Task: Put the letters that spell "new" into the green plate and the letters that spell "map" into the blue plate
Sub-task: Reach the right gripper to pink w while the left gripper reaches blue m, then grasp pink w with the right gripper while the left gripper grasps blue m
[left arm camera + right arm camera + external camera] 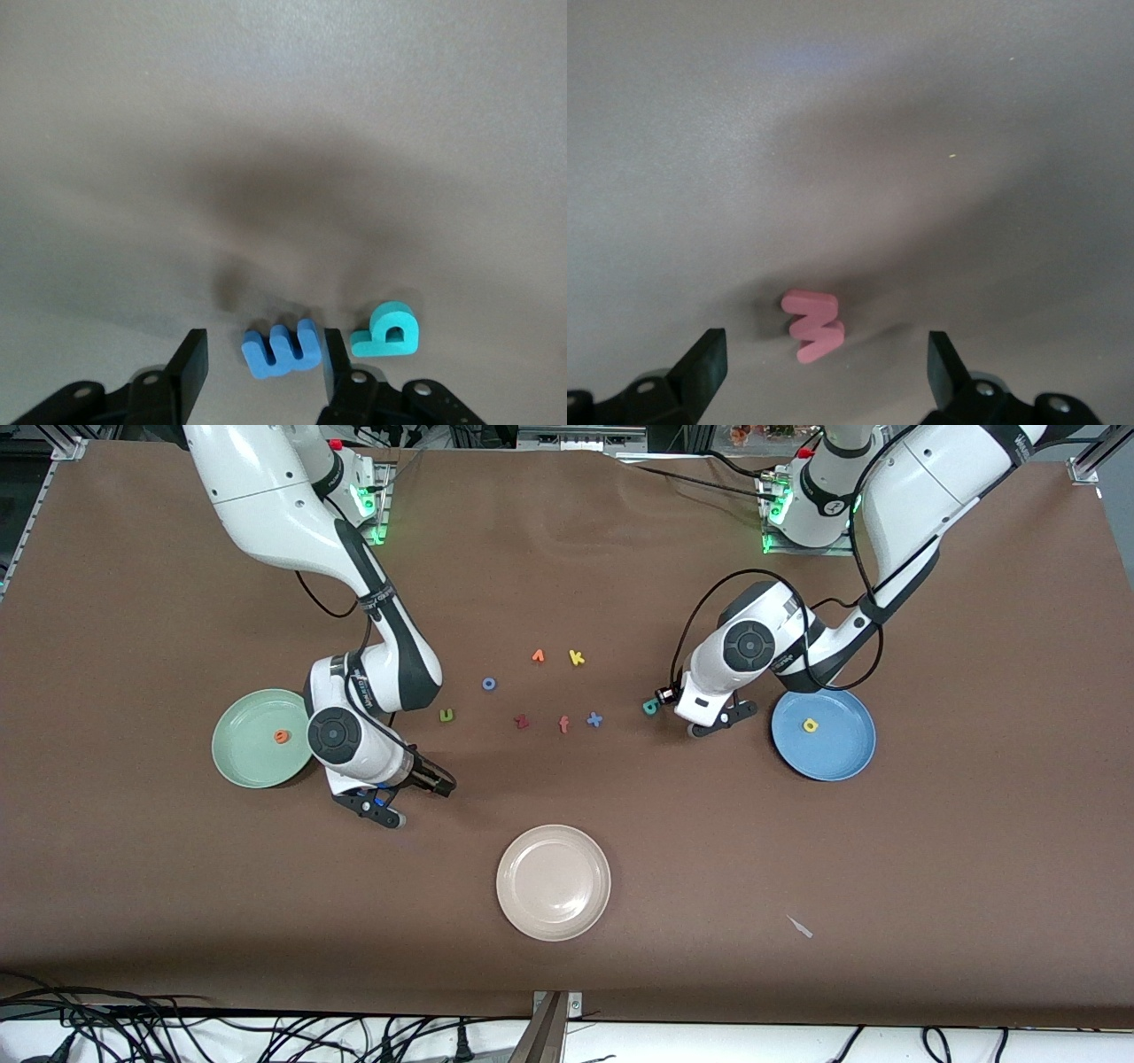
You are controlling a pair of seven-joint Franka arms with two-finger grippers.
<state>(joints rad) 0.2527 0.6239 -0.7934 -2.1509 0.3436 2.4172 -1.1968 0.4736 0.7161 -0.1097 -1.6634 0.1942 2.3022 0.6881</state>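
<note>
The salmon w has the right gripper's fingers beside it on both sides in the right wrist view, so the right gripper should close on the w now.
My left gripper is low over the table beside the blue plate. It is open around the blue m: one finger touches the letter and a gap shows at the other. The teal letter lies just outside that gripper, also visible from the front. A yellow letter lies in the blue plate. My right gripper hangs wide open over the salmon w, next to the green plate, which holds the orange e. The olive n lies mid-table.
A blue ring o, an orange letter, a yellow k, a dark red z, a pink f and a blue cross lie between the arms. A cream-white plate sits nearer the front camera.
</note>
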